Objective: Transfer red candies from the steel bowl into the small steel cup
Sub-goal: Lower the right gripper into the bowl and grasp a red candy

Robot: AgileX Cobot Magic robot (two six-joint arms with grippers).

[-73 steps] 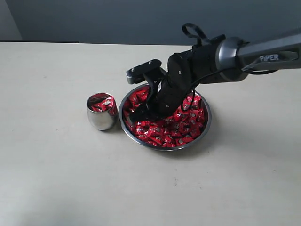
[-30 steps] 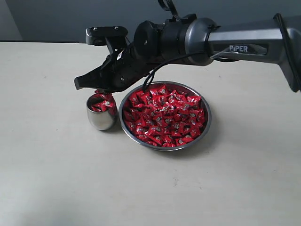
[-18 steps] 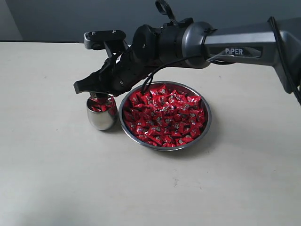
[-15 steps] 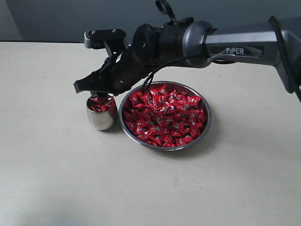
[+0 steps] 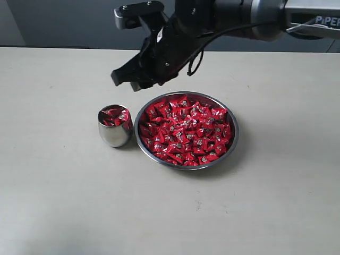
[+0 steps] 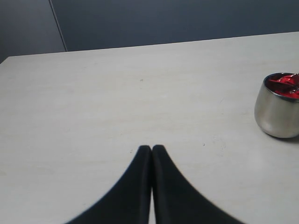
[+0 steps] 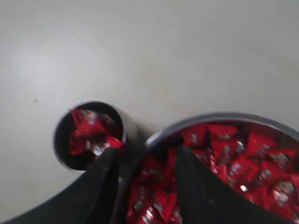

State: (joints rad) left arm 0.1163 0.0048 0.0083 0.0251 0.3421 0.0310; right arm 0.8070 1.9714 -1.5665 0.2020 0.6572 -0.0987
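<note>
The robot's right gripper should next grab a red candy by its wrapper end, to drop it into the small steel cup (image 5: 115, 132) (image 7: 88, 135).
The wide steel bowl (image 5: 232, 141) sits mid-table, filled with red candies (image 5: 186, 130). Just left of it stands the small steel cup (image 5: 115, 132), with red candies heaped to its rim. My right gripper (image 5: 133, 81) hangs in the air above and behind the gap between cup and bowl, open and empty. In the right wrist view its fingers (image 7: 105, 179) frame the bowl's near rim (image 7: 219, 116), with the cup (image 7: 88, 135) to one side. My left gripper (image 6: 152, 148) is shut on nothing, high over bare table; the cup (image 6: 278, 112) stands apart from it.
Pale tabletop (image 5: 64, 202) spreads around the cup and bowl. A dark wall (image 5: 69, 21) runs behind the table's far edge. The right arm (image 5: 265, 13) reaches in from the upper right, above the bowl.
My right gripper was just over the cup's mouth with a candy; now it has risen and shifted right toward the bowl, open and empty. The cup holds more candies.
</note>
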